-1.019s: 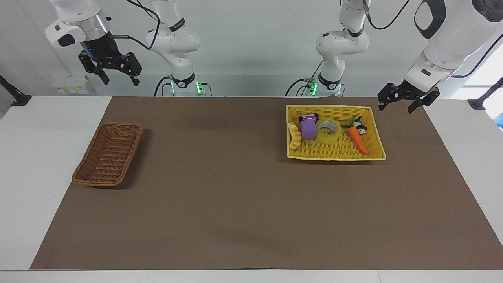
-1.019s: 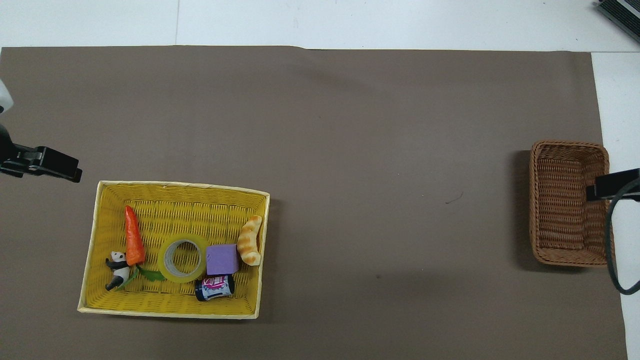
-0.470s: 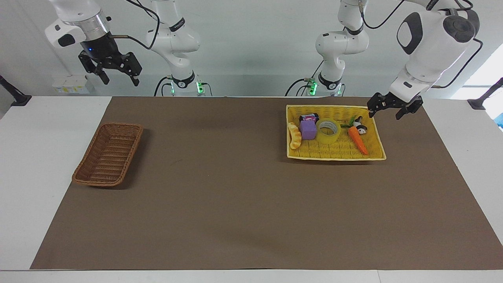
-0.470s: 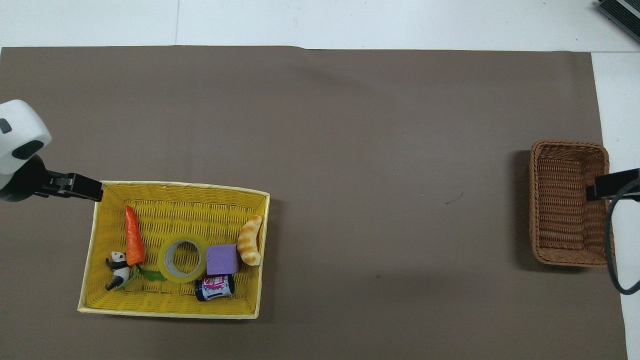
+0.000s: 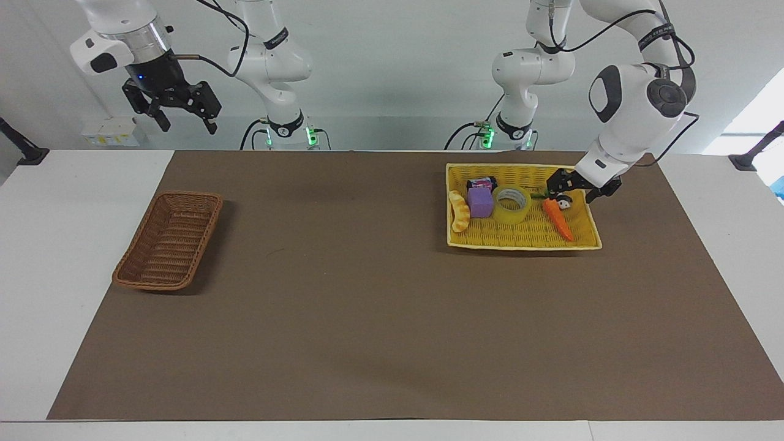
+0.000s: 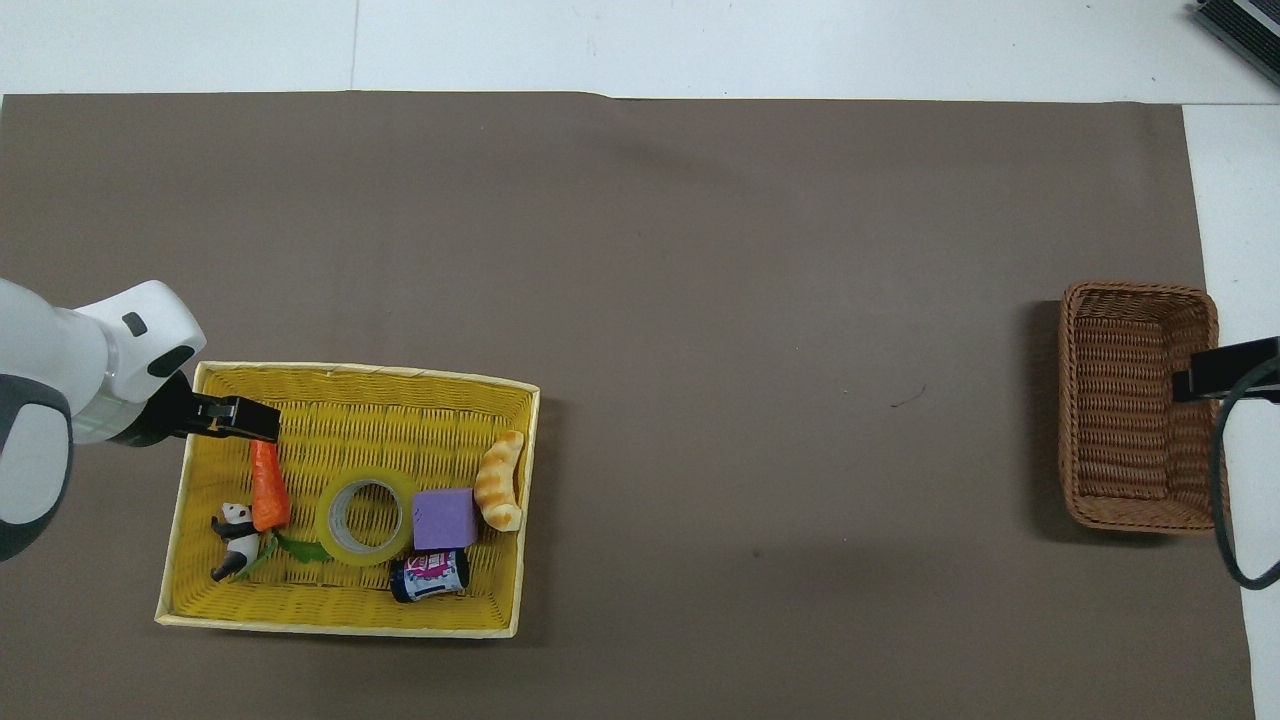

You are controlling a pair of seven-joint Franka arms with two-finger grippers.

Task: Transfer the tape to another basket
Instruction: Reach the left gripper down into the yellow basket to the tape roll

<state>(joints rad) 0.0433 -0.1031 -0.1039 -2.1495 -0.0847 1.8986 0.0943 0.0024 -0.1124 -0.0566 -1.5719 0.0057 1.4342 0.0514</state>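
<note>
My left gripper grabs the tape by the narrow side of its ring [image 6: 331,516] next, since the whole tape is wide around its open hole [image 6: 372,516].
The tape [image 5: 512,215] lies flat in the yellow basket [image 5: 520,246], between a purple cube [image 5: 480,202] and a carrot [image 5: 558,219]. It also shows in the overhead view [image 6: 323,525]. My left gripper [image 5: 576,191] is open and empty. It hangs low over the yellow basket's end toward the left arm, above the carrot and a panda figure [image 5: 563,201], apart from the tape. In the overhead view the left gripper [image 6: 240,420] covers the carrot's tip. The brown wicker basket [image 5: 202,236] sits empty at the right arm's end, also in the overhead view [image 6: 1140,400]. My right gripper [image 5: 187,124] waits open, high above it.
The yellow basket [image 6: 400,420] also holds a purple cube [image 6: 443,518], a carrot [image 6: 268,485], a panda figure [image 6: 235,525], a bread piece [image 6: 498,480] and a small can [image 6: 430,575]. A brown mat covers the table between the two baskets.
My left gripper has swung in from outside the yellow basket and come down over its end, above the carrot and panda. The right arm has not moved.
</note>
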